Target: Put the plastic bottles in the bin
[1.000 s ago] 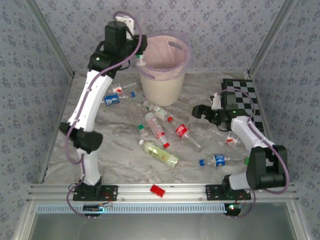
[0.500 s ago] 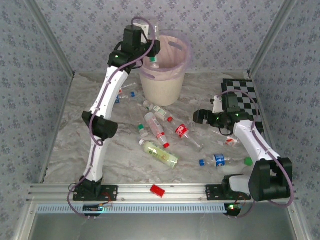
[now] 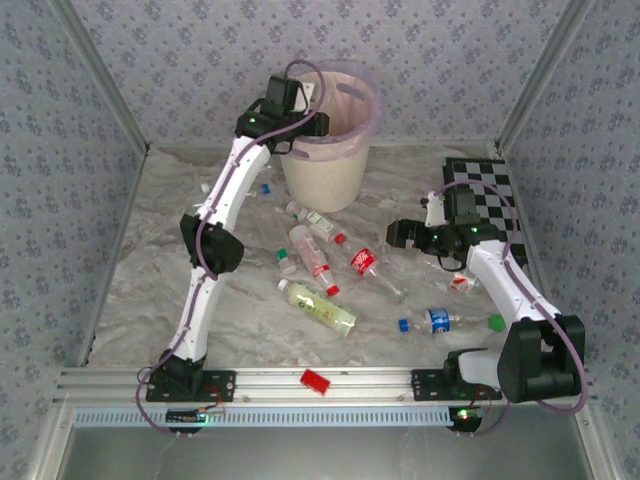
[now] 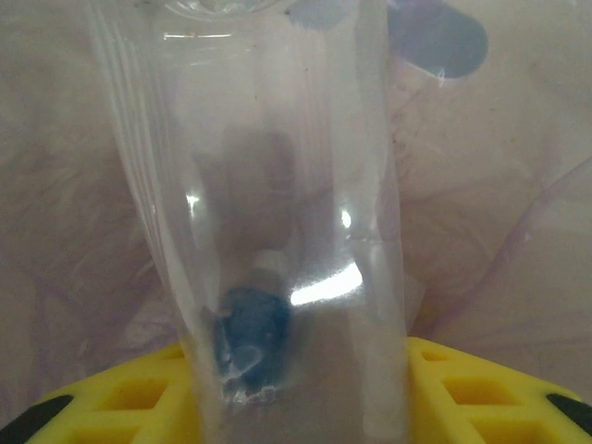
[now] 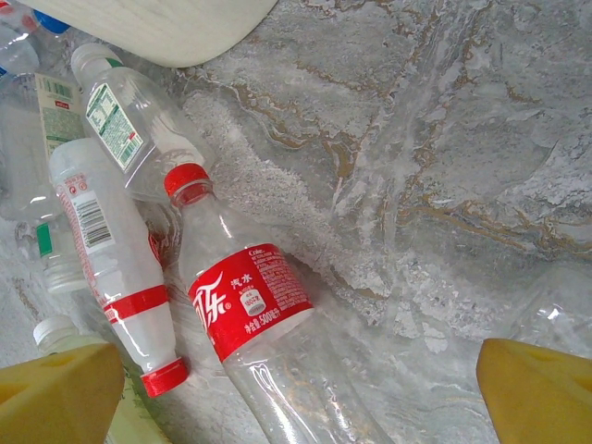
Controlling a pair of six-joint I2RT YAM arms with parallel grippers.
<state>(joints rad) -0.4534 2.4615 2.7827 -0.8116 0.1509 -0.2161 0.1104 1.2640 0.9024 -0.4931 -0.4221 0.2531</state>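
Note:
The clear plastic bottle hangs inside the bin's rim with pink lining all around it, so my left gripper should open now.
My left gripper hangs over the left rim of the bin, a cream bucket with a pink bag. In the left wrist view its yellow fingers are shut on a clear plastic bottle, with something blue showing through it and the pink lining behind. My right gripper stands open low over the table. Between its yellow fingertips lies a red-labelled bottle, beside a white red-capped bottle. More bottles lie scattered mid-table.
A chequered board lies at the back right, behind the right arm. A blue-labelled bottle and a green cap sit near the right base. A red block rests on the front rail.
The left arm has swung right and stretched out, carrying the clear bottle from left of the bin to over its rim. The right gripper has shifted only slightly.

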